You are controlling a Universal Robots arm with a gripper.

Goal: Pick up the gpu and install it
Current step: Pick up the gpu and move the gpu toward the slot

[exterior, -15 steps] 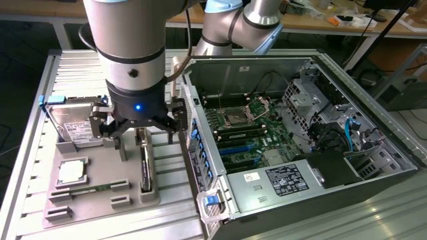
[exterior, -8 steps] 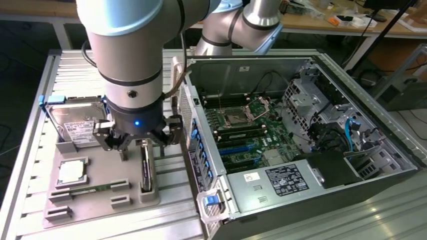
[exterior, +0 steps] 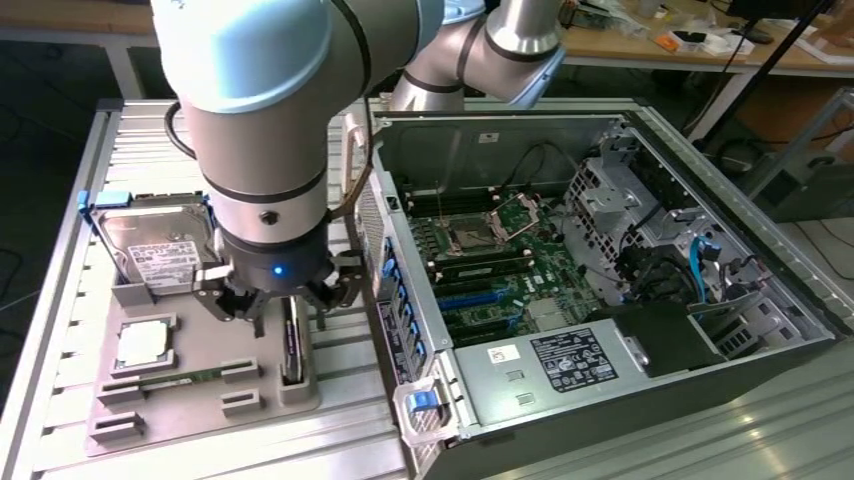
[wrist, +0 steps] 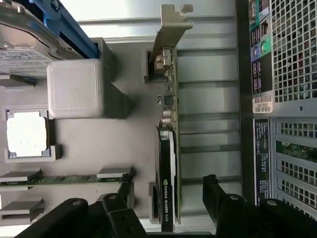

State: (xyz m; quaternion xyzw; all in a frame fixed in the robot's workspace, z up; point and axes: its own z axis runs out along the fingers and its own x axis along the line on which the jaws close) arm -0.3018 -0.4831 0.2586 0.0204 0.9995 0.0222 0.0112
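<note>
The grey tray slot [exterior: 299, 390] fits tightly around the GPU's lower edge. My gripper will next pinch the GPU by its free upper edge at the black cooler [exterior: 290, 318].
The gpu [wrist: 168, 148] is a thin dark card that stands on edge in a slot of the grey holder tray [wrist: 99, 148], with its silver bracket [wrist: 171, 25] at one end. In the exterior view the gpu [exterior: 291, 345] sits right under my gripper [exterior: 283, 305]. My gripper [wrist: 168, 198] is open. One dark finger [wrist: 125, 193] is on one side of the card and the other finger [wrist: 212, 191] on the other side, each with a gap to the card. The card rests in the tray, not lifted.
On the same tray lie a silver hard drive with blue rails [exterior: 154, 245], a processor chip [exterior: 144, 343] and a green memory stick [exterior: 180, 380]. The open computer case [exterior: 747, 300] stands at the exterior view's right, its motherboard with blue slots [exterior: 474, 297] exposed.
</note>
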